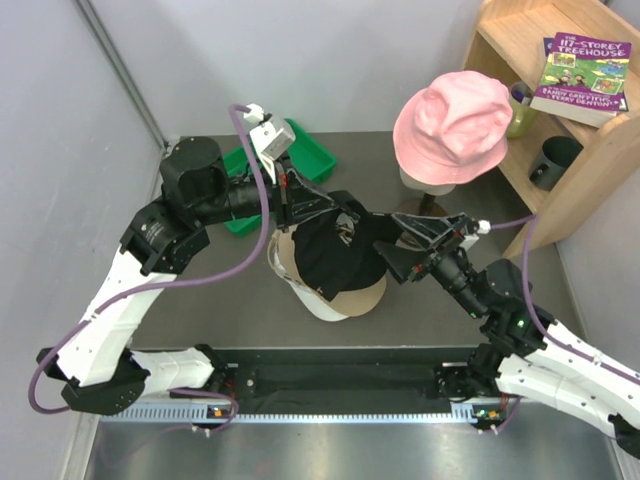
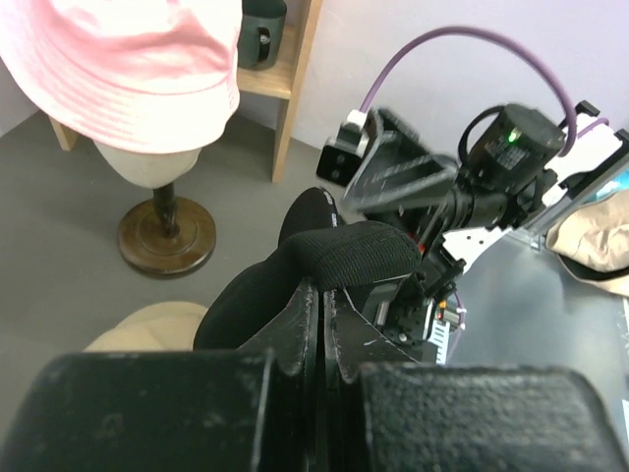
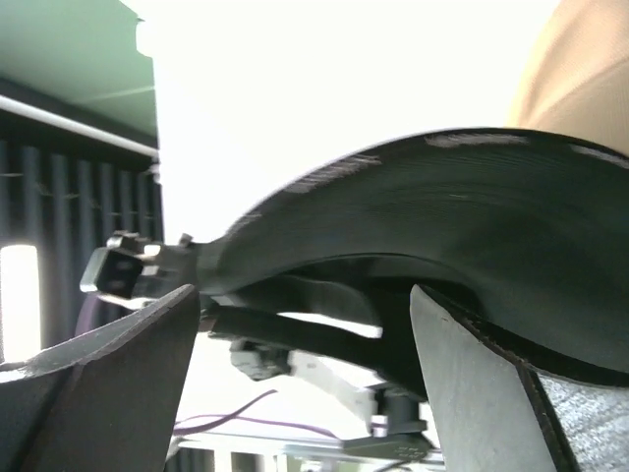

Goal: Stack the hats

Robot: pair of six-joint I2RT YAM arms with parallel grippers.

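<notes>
Next, my right gripper takes hold of the black hat's (image 1: 335, 255) peak edge, so the opening of the black hat's top stays free to stack over the tan hat.
A black hat (image 1: 335, 255) lies on top of a tan hat (image 1: 355, 300) and a white hat (image 1: 298, 288) in the middle of the table. My left gripper (image 1: 300, 208) is shut on the black hat's back edge, and its fingers (image 2: 305, 315) pinch the black fabric (image 2: 344, 258). My right gripper (image 1: 397, 250) stands open at the black hat's right side. The black peak (image 3: 442, 216) arches just above its spread fingers (image 3: 472, 383), with a band of the black hat between them. A pink hat (image 1: 452, 125) sits on a cream mannequin head at the back right.
A green tray (image 1: 305, 158) lies behind my left arm. A wooden shelf (image 1: 595, 150) at the right holds a book (image 1: 582, 75), a dark mug (image 1: 555, 160) and a green mug (image 1: 520, 110). The mannequin's round wooden base (image 2: 167, 236) stands near the hats.
</notes>
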